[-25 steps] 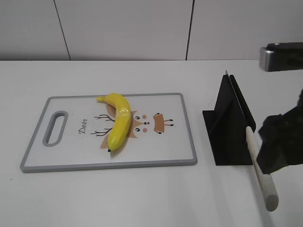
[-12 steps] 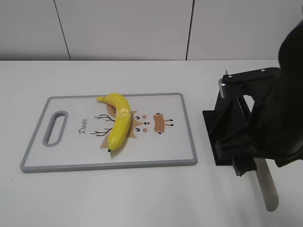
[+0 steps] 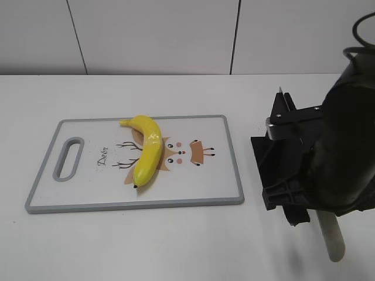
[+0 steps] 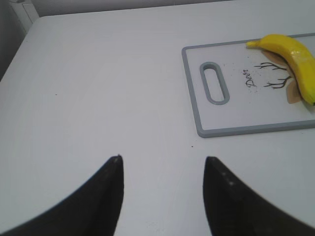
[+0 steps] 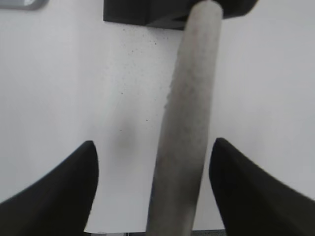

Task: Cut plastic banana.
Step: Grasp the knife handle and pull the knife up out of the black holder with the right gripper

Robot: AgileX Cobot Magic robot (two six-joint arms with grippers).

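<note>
I will grab the pale speckled knife by its round handle (image 3: 330, 234) with my right gripper to cut the banana: the black stand hems in the blade end.
The plastic banana (image 3: 147, 150) lies bright yellow and curved on a white cutting board (image 3: 88, 196) with a grey rim and a deer drawing; it also shows at the top right of the left wrist view (image 4: 295, 54). A knife with a pale round handle (image 3: 330, 234) rests in a black stand (image 3: 275, 170). My right gripper (image 5: 153, 147) is open, its two fingers on either side of the knife handle (image 5: 189, 123) without touching it. My left gripper (image 4: 162, 160) is open and empty over bare table, left of the board (image 4: 236, 130).
The white table (image 3: 176, 246) runs to a white panelled wall (image 3: 152, 35) behind. The board has a handle slot (image 3: 68, 158) at its left end. My right arm's dark bulk (image 3: 345, 158) covers most of the stand and knife blade.
My right arm has swung in from the right edge over the stand and come down around the knife handle. Banana, board and stand have not moved.
</note>
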